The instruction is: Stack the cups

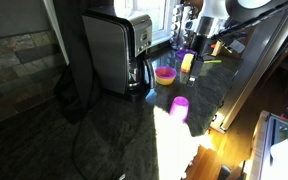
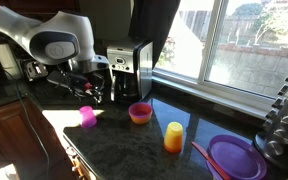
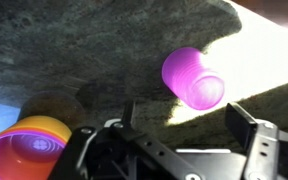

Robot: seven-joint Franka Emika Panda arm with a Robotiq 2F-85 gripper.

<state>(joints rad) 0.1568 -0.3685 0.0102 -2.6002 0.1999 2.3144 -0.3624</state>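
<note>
The magenta cup [image 2: 87, 117] needs to be grabbed next by its sides near the closed base with my gripper, so its rim stays free to stack over the orange-yellow cup.
A magenta cup [image 2: 87, 117] stands on the dark counter near its front edge; it also shows in the other exterior view [image 1: 180, 104] and the wrist view [image 3: 192, 78]. An orange-yellow cup [image 2: 173, 136] stands further along the counter, also seen in an exterior view [image 1: 188, 62]. No lime green cup is in view. My gripper [image 2: 89, 92] hangs above and just behind the magenta cup, open and empty; the wrist view [image 3: 184, 125] shows its fingers spread with the cup beyond them, not between them.
An orange-yellow bowl with a pink inside [image 2: 140, 112] sits between the two cups, also in the wrist view [image 3: 24, 150]. A silver and black coffee maker [image 2: 132, 68] stands behind. A purple plate [image 2: 234, 155] lies near the window end. The counter edge [image 2: 64, 140] is close to the magenta cup.
</note>
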